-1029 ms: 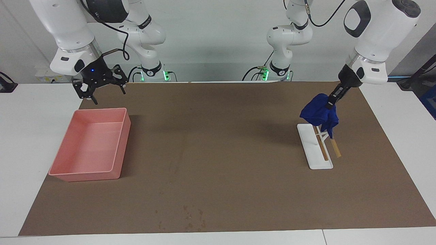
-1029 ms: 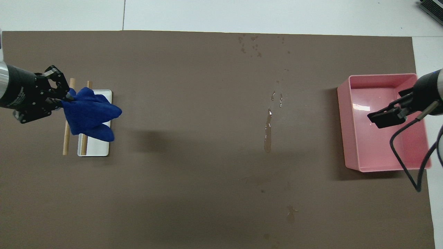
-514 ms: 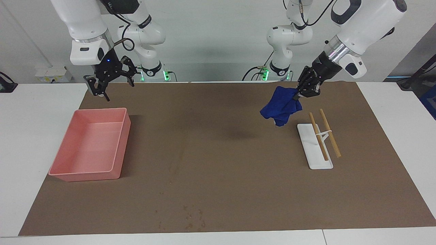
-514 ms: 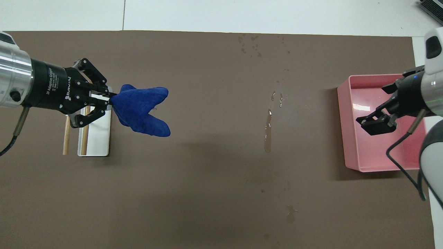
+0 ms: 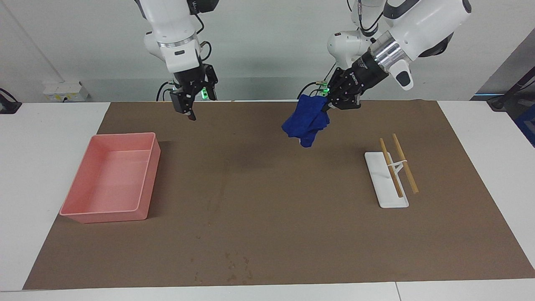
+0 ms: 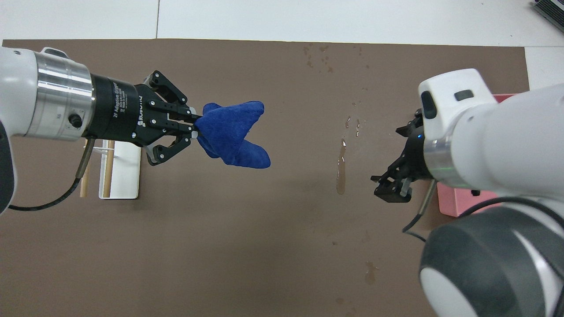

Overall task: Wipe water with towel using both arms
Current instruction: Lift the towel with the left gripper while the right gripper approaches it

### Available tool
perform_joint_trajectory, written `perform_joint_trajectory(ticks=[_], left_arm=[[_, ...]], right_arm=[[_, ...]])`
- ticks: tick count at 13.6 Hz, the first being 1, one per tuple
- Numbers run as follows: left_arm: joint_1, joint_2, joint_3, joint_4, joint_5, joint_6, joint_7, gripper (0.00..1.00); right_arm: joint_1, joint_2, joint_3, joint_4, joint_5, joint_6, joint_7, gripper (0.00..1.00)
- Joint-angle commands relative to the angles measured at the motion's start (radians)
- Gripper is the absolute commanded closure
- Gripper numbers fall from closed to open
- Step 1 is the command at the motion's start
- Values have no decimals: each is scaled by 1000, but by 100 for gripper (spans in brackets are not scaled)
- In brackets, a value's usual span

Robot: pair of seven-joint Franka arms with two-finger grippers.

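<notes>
The blue towel should next be gripped by its free end [image 6: 232,108] with my right gripper, so it can wipe the water streak [image 6: 341,168] off the mat.
The towel [image 5: 306,121] [image 6: 233,134] is a deep-blue wad that hangs in the air above the brown mat [image 5: 292,217]. My left gripper [image 5: 325,104] [image 6: 194,127] is shut on one corner of it, between the white rack and the water. The water [image 6: 340,169] is a thin long streak on the mat near the middle. My right gripper [image 5: 187,109] [image 6: 392,191] hangs open and holds nothing. It is raised over the mat between the streak and the pink tray.
A pink tray [image 5: 110,179] sits at the right arm's end, mostly covered by the right arm in the overhead view. A white rack [image 5: 386,179] [image 6: 119,169] with two wooden sticks stands at the left arm's end. Small dark specks [image 6: 319,55] dot the mat's edge farthest from the robots.
My left gripper has lifted the towel off the rack and carried it toward the table's middle. My right gripper has swung from over the pink tray toward the middle.
</notes>
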Motion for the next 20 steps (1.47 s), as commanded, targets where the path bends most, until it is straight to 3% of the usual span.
perform_joint_trajectory(ticks=[1, 5, 12, 20], left_arm=[[-8, -19, -13, -25, -22, 29, -21, 100], [-65, -33, -20, -52, -22, 32, -24, 100], [-111, -67, -21, -105, -24, 29, -44, 100], [-140, -91, -21, -112, -22, -8, -58, 100]], right_arm=[[48, -79, 1, -104, 24, 45, 32, 0], [138, -113, 1, -163, 22, 126, 96, 0], [235, -119, 6, -164, 2, 217, 150, 0], [264, -84, 7, -215, -4, 376, 228, 0]])
